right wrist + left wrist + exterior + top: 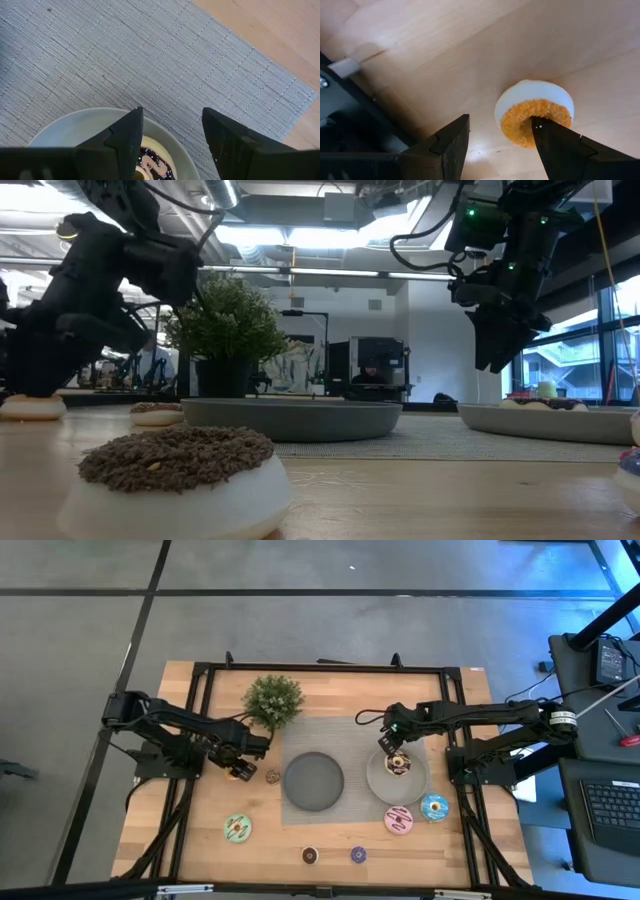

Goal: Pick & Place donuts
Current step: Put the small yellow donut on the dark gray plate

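Observation:
My fingers reach down around the orange donut's side, one at its hole [526, 121], so it is now time for my left gripper to close on the orange donut's side [512, 125].
My left gripper [243, 768] is open and low over the orange mini donut [535, 102], which lies flat on the bare wood. One finger stands over its hole and the other over the table beside it. My right gripper [388, 747] is open and hangs above the pale bowl [412, 787]. The chocolate sprinkled donut [398, 764] lies in that bowl. Flat on the table are a brown mini donut [272, 777], the green [238, 829], pink [400, 819] and blue [434, 807] donuts, and the dark brown [310, 856] and purple [358, 855] minis. My left gripper [500, 117] comes at the orange mini donut from above, pointing down, with the ring's iced top [520, 125] between its spread fingers. One finger [555, 145] covers part of the ring. I cannot tell whether it touches the donut.
The dark grey plate [313, 782] sits on the grey woven mat [350, 730] between the two arms. A potted plant [273, 700] stands at the far side, just behind my left gripper. Black frame rails [200, 700] border the table.

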Tool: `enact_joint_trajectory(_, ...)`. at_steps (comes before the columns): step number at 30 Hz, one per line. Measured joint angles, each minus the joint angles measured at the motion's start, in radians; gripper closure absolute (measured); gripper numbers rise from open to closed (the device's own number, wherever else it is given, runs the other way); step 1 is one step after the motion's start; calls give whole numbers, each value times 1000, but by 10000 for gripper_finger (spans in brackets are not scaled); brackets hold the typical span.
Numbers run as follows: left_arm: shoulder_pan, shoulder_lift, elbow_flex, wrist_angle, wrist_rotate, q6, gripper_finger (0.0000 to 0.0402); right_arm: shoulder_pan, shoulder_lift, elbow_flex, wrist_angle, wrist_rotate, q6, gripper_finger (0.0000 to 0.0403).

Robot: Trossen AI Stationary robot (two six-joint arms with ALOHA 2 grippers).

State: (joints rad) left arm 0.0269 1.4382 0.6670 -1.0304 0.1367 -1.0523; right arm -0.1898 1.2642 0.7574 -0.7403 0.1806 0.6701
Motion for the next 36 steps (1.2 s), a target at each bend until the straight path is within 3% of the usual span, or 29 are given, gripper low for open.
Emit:
enact_joint_trajectory(6,0,23,0,27,-2,11,202,0,0,0,0,0,-2,196)
enact_joint_trajectory(20,0,16,0,35,-14,26,307,0,0,0,0,0,-25,196)
enact_joint_trajectory(30,-31,-81,72,45,-45,35,317,0,0,0,0,0,-21,196)
enact_joint_trajectory(36,-61,-101,170,282,-101,187,319,0,0,0,19,0,-21,196)
